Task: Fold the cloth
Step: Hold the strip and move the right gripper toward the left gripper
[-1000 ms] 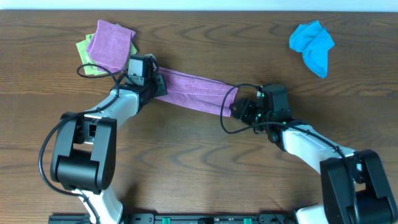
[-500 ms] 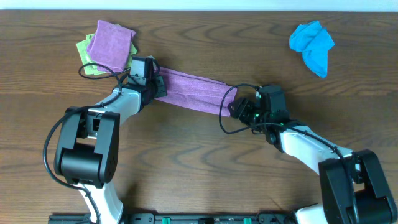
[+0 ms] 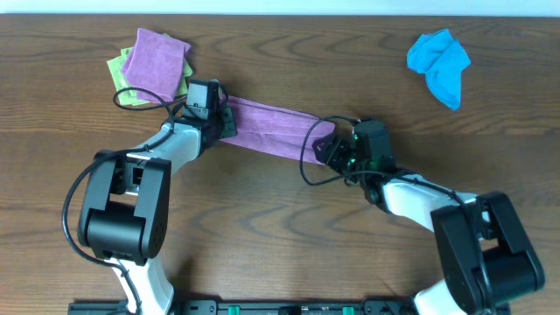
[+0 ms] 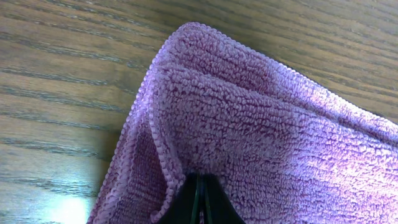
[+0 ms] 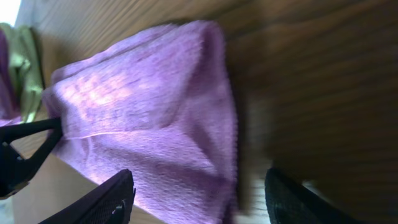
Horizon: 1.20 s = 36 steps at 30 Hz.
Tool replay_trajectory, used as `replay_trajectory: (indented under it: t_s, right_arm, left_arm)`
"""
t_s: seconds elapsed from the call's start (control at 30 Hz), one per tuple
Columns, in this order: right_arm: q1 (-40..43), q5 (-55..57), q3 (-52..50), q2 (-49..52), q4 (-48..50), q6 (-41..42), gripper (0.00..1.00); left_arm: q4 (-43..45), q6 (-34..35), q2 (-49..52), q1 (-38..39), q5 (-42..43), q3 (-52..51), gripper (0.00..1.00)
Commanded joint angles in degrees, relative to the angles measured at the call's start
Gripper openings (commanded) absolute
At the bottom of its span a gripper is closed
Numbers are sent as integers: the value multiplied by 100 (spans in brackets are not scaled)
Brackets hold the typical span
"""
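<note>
The right gripper pinches the purple cloth's end opposite my left gripper next, to fold that end over onto the cloth's held end.
A purple cloth (image 3: 267,127) lies as a long folded band across the table's middle. My left gripper (image 3: 224,121) is shut on its left end; the left wrist view shows the shut fingertips (image 4: 199,202) pinching the cloth's folded edge (image 4: 261,124). My right gripper (image 3: 325,149) is at the cloth's right end. In the right wrist view its fingers (image 5: 199,199) are spread wide apart, with the cloth's end (image 5: 155,130) lying between and ahead of them.
A folded purple cloth (image 3: 157,63) lies on a green cloth (image 3: 118,72) at the back left, close to my left gripper. A crumpled blue cloth (image 3: 440,63) lies at the back right. The table is dark wood (image 3: 262,227).
My right gripper has moved left along the cloth's right end. My left gripper has shifted slightly right, still holding the cloth.
</note>
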<state>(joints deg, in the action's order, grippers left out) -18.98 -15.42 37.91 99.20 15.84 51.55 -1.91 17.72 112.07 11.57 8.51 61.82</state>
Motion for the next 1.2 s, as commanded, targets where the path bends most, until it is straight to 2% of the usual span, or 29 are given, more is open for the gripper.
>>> replay_trajectory:
  t_s: [0.0,0.57,0.83,1.03,1.17]
  right_arm:
    - [-125,103,-52,262,74,181,68]
    - [-149,756,-50,811,844,570,69]
    - [-149,791,-50,1458,1368,678,66]
    - [-146,1058,-50,1751,1499,660,49]
    - [-140,1241,-50,1751,1646,258,35]
  left_arm:
    - [-111,-76,153,98,37,17,6]
    - [-328,72,153,127,39,15,6]
    - [-389,70,153,127,-2,15,6]
    - [-455,70,153,127,-13,15,6]
    - [-560,70,153,127,-15,15,6]
